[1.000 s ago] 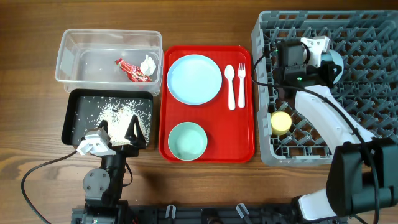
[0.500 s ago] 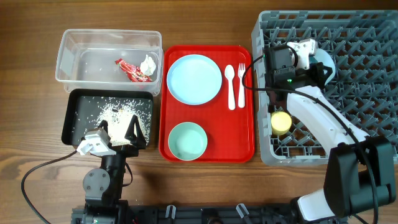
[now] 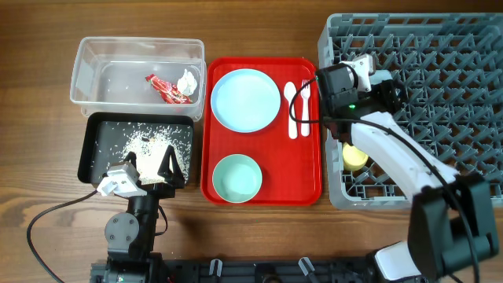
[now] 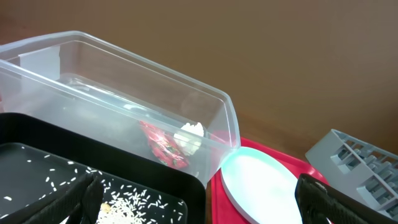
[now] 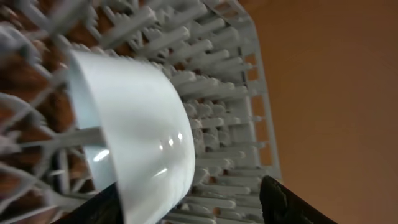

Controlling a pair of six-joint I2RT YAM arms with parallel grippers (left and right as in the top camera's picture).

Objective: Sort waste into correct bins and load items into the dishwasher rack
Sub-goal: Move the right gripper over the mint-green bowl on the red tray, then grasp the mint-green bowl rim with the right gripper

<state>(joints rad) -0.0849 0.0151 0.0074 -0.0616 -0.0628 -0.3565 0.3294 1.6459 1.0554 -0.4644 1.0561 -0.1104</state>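
My right gripper grabs the green bowl by its rack-facing rim (image 3: 260,178) next, to load the bowl on its side among the rack's wires.
The light blue bowl (image 5: 134,130) stands on its side among the pegs of the grey dishwasher rack (image 3: 456,47). My right gripper (image 5: 189,190) is open around its lower edge, at the rack's left side (image 3: 385,82). A yellow cup (image 3: 354,154) lies in the rack. The blue plate (image 3: 245,98), green bowl (image 3: 236,177), spoon (image 3: 290,106) and fork (image 3: 305,106) rest on the red tray (image 3: 263,192). The wrapper (image 3: 165,88) and napkin (image 3: 187,80) lie in the clear tub (image 3: 102,55). Rice (image 3: 149,141) covers the black tray (image 3: 98,130). My left gripper (image 3: 149,165) is open and holds nothing.
In the left wrist view the left gripper (image 4: 199,199) hangs over the black tray's near right corner (image 4: 186,186), with the tub wall (image 4: 217,124) and plate (image 4: 261,180) ahead. Bare wooden table (image 3: 39,118) surrounds the containers.
My right gripper has opened and let go of the light blue bowl, and it has shifted left toward the rack's left edge. The left arm has not moved.
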